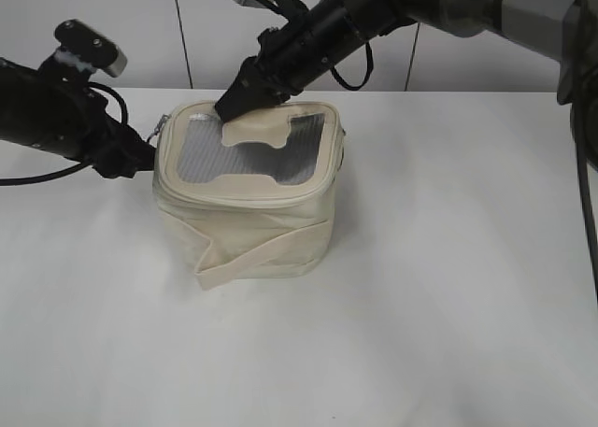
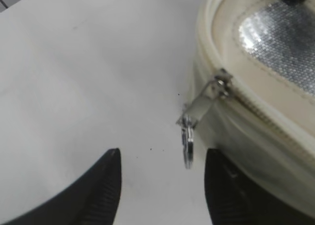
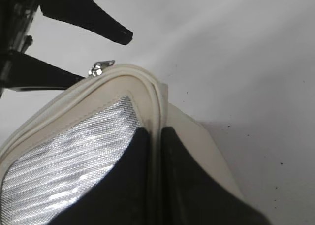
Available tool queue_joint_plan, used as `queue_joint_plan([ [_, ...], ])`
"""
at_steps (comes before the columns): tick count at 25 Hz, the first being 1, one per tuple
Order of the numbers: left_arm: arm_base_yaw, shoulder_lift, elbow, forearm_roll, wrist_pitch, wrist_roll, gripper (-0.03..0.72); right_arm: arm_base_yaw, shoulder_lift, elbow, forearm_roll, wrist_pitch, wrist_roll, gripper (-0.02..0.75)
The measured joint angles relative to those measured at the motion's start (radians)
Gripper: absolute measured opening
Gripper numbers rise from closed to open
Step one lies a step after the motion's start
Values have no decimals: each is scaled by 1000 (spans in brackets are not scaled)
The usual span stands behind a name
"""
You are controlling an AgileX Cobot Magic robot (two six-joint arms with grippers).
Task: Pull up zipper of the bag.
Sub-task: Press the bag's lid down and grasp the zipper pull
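The zipper (image 2: 246, 99) needs to be pulled up, so next I should grab the slider by its ring pull (image 2: 187, 142) with my left gripper.
The cream bag (image 1: 252, 217) stands on the white table, cream top with a grey mesh H-shaped panel facing up. Its zipper (image 2: 266, 114) runs round the top rim. A silver slider (image 2: 221, 83) sits at the bag's left corner and its ring pull (image 2: 188, 139) hangs down. My left gripper (image 2: 162, 158) is open with the ring pull between its fingertips, nearer the right finger, not touching. It sits at the bag's left side (image 1: 140, 156). My right gripper (image 3: 155, 134) is shut on the bag's top rim at the back edge (image 1: 241, 105). The slider also shows in the right wrist view (image 3: 101, 67).
A flat cream strap (image 1: 257, 254) wraps the bag's front and its end sticks out at the lower left. White table (image 1: 420, 306) stretches in front and to the right. A white wall stands behind.
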Motion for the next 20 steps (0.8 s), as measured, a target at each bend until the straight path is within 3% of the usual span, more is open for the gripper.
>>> queue_joint_plan([
  [9, 0, 35, -39, -50, 2, 0, 405, 0, 0, 0, 0, -1, 3, 52],
  [12, -6, 55, -50, -61, 6, 1, 309, 0, 0, 0, 0, -2, 4, 51],
  [16, -28, 74, -52, -64, 6, 17, 76, 0, 0, 0, -2, -2, 8, 51],
  [20, -32, 72, -52, -58, 7, 8, 12, 0, 0, 0, -4, -2, 22, 51],
])
